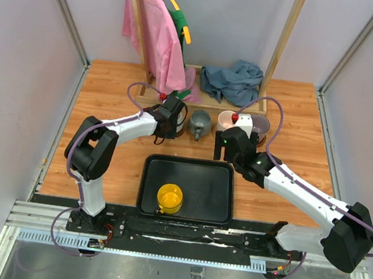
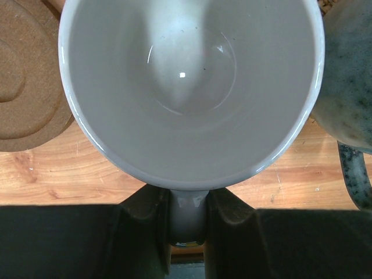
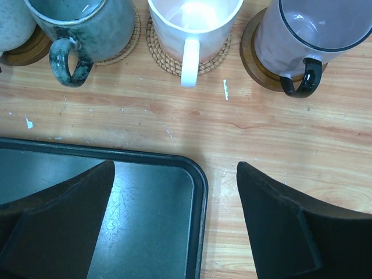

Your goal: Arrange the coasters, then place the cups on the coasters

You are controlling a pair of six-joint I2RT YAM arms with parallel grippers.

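My left gripper opens next, since the white cup (image 2: 186, 87) has its base on the dark coaster and would stay upright.
A white cup (image 2: 186, 87) fills the left wrist view, and my left gripper (image 2: 187, 224) is shut on its handle. In the right wrist view this white cup (image 3: 10, 23) rests on a dark coaster (image 3: 23, 53). A bare brown coaster (image 2: 23, 75) lies just left of it. The grey cup (image 3: 81, 23) and the pale pink cup (image 3: 192, 23) each stand on a woven coaster (image 3: 165, 58). A dark wood coaster (image 3: 256, 61) carries the purple cup (image 3: 308, 35). The yellow cup (image 1: 169, 198) stands in the black tray (image 1: 218, 183). My right gripper (image 3: 175, 167) hangs open over the tray's far right corner.
A wooden rack (image 1: 281, 49) with a pink cloth (image 1: 159, 39) stands at the back. A blue-grey cloth (image 1: 232, 81) lies at its foot. Grey walls close in the left and right sides of the table.
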